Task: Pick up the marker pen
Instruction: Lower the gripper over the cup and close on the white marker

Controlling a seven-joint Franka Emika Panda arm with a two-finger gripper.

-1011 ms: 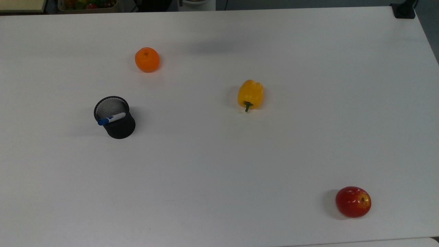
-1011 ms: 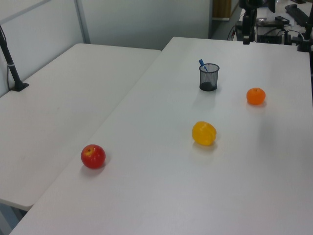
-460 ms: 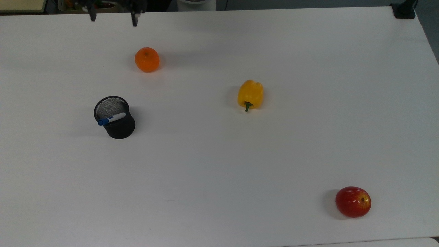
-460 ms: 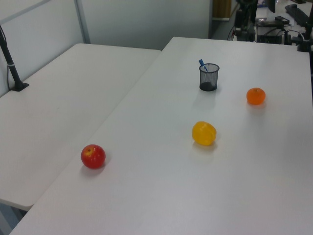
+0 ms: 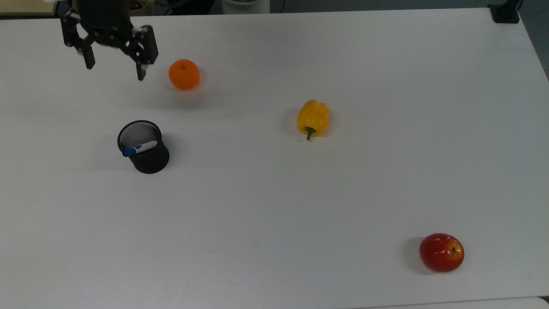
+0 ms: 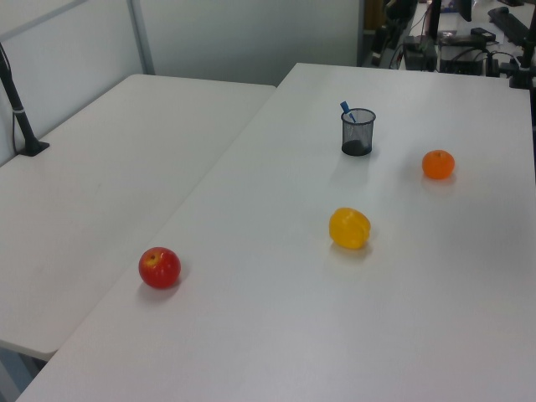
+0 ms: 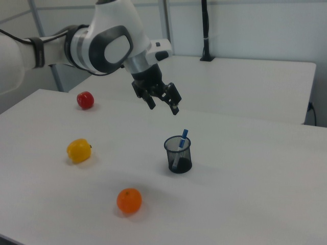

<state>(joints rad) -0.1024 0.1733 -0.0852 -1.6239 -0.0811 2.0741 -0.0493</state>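
The marker pen needs to come out of the black mesh cup [image 6: 358,132], so my gripper should grab it by its blue-capped top [image 6: 345,107] next.
The marker pen [image 5: 139,149] stands slanted in a black mesh cup [image 5: 146,151], its blue cap sticking out over the rim. In the left view the marker pen [image 6: 346,110] leans out of the cup [image 6: 358,132], and in the right view the marker pen [image 7: 181,141] rises from the cup [image 7: 178,154]. My gripper [image 5: 115,71] hangs open and empty in the air, above the cup in the top view and left of the orange. In the right view the gripper [image 7: 163,107] hovers above and left of the cup, fingers pointing down.
An orange [image 5: 184,74] lies right of the gripper in the top view. A yellow pepper [image 5: 313,118] sits mid-table and a red apple [image 5: 441,252] near the lower right corner. A second white table [image 6: 100,184] adjoins on the left view's left.
The gripper has come down from the top view's upper edge toward the cup, staying open. Pen, cup and fruit have not moved.
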